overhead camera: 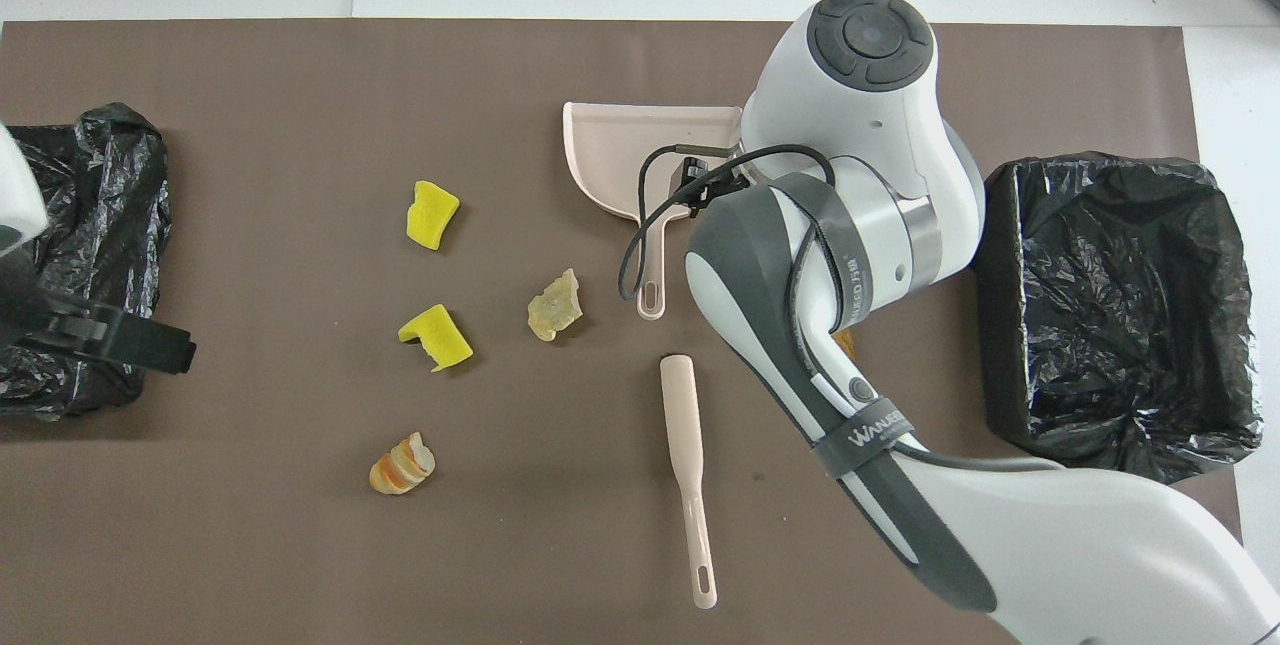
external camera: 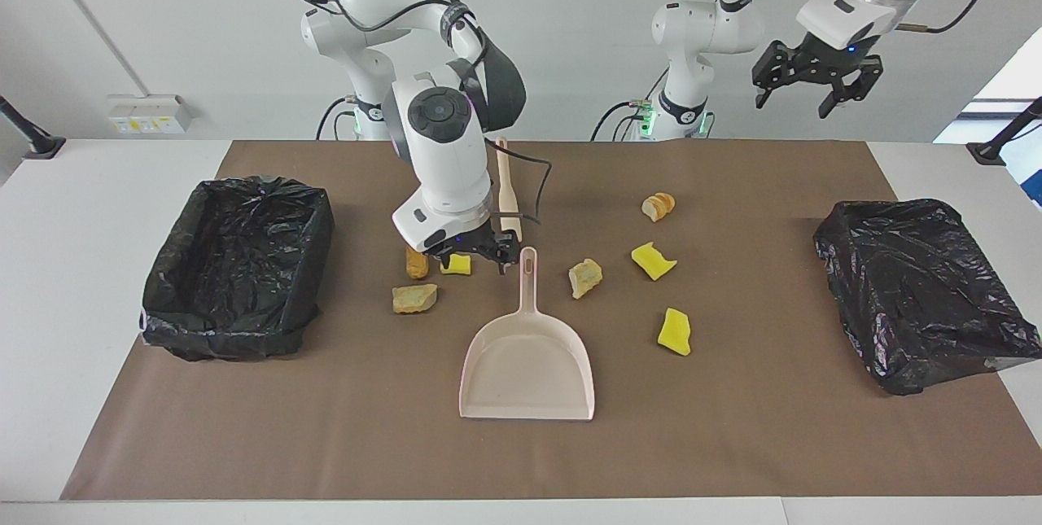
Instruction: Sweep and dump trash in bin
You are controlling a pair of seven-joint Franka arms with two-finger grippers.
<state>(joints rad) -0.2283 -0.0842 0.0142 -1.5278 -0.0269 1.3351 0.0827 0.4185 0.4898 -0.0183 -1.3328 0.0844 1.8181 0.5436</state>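
Observation:
I will grab the dustpan by its slim handle [overhead camera: 651,269] with my right gripper next. The handle is narrow enough for the gripper's fingers, while the dustpan's scoop spreads wide across the mat.
Several pieces of trash lie on the brown mat: a tan lump [external camera: 414,298], an orange-brown lump [external camera: 416,266], a yellow piece [external camera: 457,266], a tan chunk [external camera: 585,277], two yellow pieces [external camera: 653,260] [external camera: 675,331] and a sliced bread-like lump [external camera: 658,206]. The beige dustpan [external camera: 527,366] lies mid-mat, handle toward the robots. The beige brush [external camera: 508,191] lies nearer the robots, its bristle end by that handle. My right gripper [external camera: 466,256] hangs low and open near the dustpan's handle, holding nothing. My left gripper [external camera: 814,98] is open, high in the air.
A black-lined bin [external camera: 236,264] stands at the right arm's end of the mat, and a second one [external camera: 924,289] at the left arm's end. In the overhead view the right arm covers part of the dustpan [overhead camera: 610,150] and the nearby trash.

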